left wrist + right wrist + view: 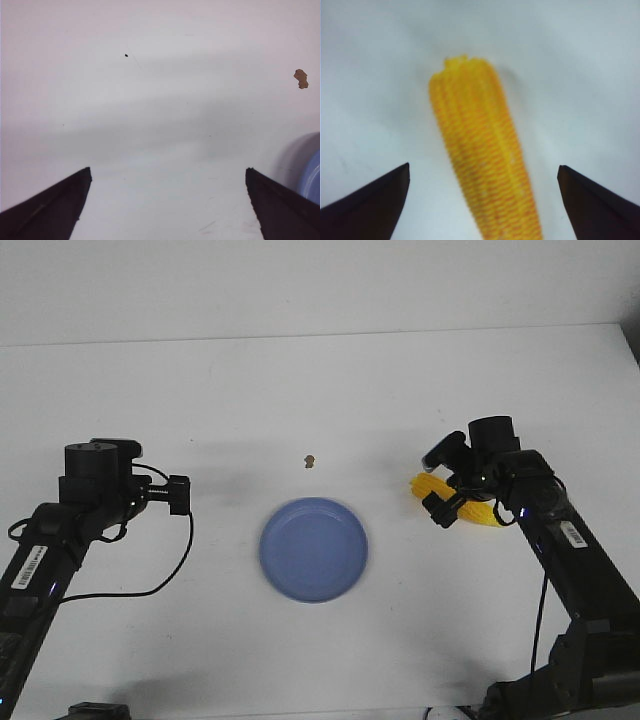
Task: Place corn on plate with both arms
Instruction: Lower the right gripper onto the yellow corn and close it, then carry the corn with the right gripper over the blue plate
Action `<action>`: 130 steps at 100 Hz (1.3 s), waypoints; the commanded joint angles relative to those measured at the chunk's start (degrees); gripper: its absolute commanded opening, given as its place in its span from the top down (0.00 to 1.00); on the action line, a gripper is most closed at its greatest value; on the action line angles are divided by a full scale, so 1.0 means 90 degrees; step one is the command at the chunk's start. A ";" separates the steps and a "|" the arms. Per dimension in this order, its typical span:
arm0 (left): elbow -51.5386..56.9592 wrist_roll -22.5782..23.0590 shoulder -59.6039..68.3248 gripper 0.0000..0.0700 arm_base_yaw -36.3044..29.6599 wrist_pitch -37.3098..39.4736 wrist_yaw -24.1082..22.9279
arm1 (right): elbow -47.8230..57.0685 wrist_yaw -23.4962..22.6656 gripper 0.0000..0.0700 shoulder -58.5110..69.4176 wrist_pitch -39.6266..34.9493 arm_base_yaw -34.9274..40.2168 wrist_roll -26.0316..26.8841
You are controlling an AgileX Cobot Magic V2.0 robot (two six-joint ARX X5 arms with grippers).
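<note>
My right gripper moves lower before it closes on the corn, since its fingers are above the yellow corn (478,510) and white table shows wide beside the corn.
The yellow corn (478,510) lies on the white table, right of the blue plate (314,548). My right gripper (446,495) hangs over the corn, partly hiding it. In the right wrist view the corn (482,155) lies lengthwise between my right gripper's (484,172) wide-open jaws, which do not touch it. My left gripper (180,494) is left of the plate, over bare table. In the left wrist view my left gripper (168,172) is open and empty, with the plate's rim (310,175) beside one jaw.
A small brown crumb (311,460) lies on the table behind the plate; it also shows in the left wrist view (301,78). The table's far edge (320,335) runs across the back. Black cables (150,585) trail from the left arm.
</note>
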 commanded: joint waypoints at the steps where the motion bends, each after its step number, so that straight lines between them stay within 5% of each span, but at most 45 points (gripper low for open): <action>1: 0.0046 0.0078 0.0080 0.10 0.0012 0.0039 0.0007 | 0.0151 0.0000 0.11 0.0211 0.0092 -0.0039 -0.0148; 81: 0.0046 0.0053 0.0080 0.10 0.0012 0.0005 0.0007 | 0.0148 -0.0857 0.12 0.1129 0.0158 -0.0289 -0.0005; 104: 0.0046 0.0053 0.0083 0.10 0.0012 -0.0002 0.0007 | 0.0148 -0.0869 0.47 0.1156 0.0119 -0.0304 0.0177; 130: 0.0046 0.0053 0.0083 0.10 0.0012 -0.0010 0.0007 | 0.0151 -0.1144 0.65 0.1054 0.0046 -0.0267 0.0515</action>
